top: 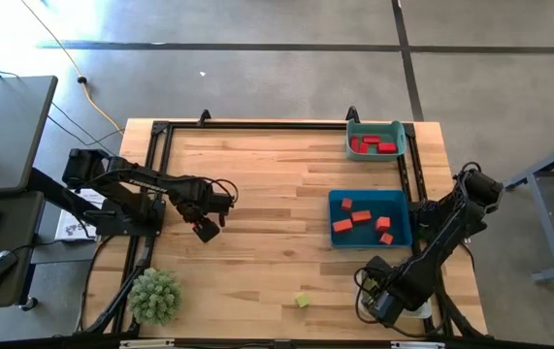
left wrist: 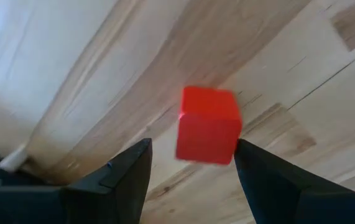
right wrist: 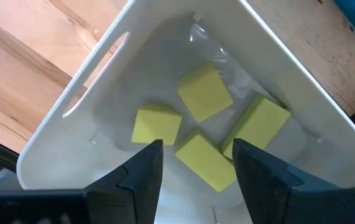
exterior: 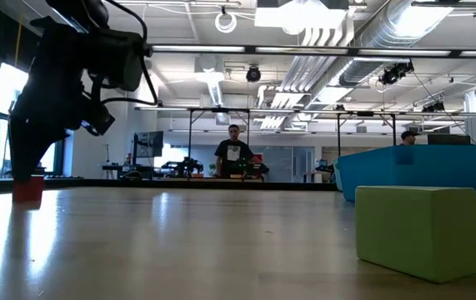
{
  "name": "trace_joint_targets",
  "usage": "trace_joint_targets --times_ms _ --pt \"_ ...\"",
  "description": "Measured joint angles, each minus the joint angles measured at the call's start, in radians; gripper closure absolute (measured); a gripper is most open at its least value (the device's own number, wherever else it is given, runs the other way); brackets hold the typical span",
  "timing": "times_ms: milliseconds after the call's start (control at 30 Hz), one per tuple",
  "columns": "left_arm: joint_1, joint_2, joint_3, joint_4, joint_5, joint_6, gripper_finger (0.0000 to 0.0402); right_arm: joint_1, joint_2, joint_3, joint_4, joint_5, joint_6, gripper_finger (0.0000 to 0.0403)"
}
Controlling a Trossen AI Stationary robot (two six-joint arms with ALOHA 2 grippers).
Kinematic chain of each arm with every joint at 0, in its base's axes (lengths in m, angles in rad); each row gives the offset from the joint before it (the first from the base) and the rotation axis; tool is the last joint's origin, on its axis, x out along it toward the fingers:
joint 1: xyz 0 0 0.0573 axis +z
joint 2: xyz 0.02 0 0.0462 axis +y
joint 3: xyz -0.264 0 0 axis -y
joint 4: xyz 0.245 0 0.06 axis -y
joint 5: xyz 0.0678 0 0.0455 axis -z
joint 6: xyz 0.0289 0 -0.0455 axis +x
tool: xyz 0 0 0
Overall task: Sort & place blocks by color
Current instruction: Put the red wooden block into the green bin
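Note:
The fingers of my left gripper reach past the red cube's near side [left wrist: 208, 138] on opposite sides, so my left gripper closes on the cube next.
A red cube [left wrist: 208, 124] rests on the wooden table [top: 267, 194], left of centre. My left gripper [left wrist: 193, 155] is open and points down over it, one finger on each side; the cube [top: 204, 231] sits nearer one finger, with a clear gap to the other. In the low view the cube [exterior: 29, 190] stands on the table under the gripper [exterior: 31, 162]. My right gripper [right wrist: 196, 162] is open over a white bin [right wrist: 102, 74] at the table's near right corner. The bin holds several yellow-green blocks [right wrist: 205, 93]. One yellow-green block [top: 302, 301] lies alone near the near edge.
A green bin [top: 374, 139] at the far right holds red blocks. A blue bin [top: 369, 218] nearer holds orange blocks. A spiky green plant ball [top: 155, 296] sits at the near left corner. A black frame borders the table. People stand in the room beyond.

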Motion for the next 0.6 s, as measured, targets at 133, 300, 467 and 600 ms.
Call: trace_joint_targets --times_ms 133,300,467,600 --pt "0.000 0.000 -0.012 0.056 0.000 -0.008 0.0186 -0.007 0.000 0.000 -0.001 -0.001 0.000 0.0222" --pt "0.000 0.000 -0.013 0.056 -0.005 -0.002 0.0204 -0.019 0.000 0.000 -0.006 -0.008 0.000 0.0222" --pt "0.000 0.000 -0.013 0.055 -0.008 0.045 0.0256 -0.032 0.000 0.000 -0.008 -0.011 0.000 0.0222" --pt "0.000 -0.002 -0.012 0.055 -0.008 0.086 0.0305 -0.047 0.000 0.000 -0.007 -0.028 -0.001 0.0222"
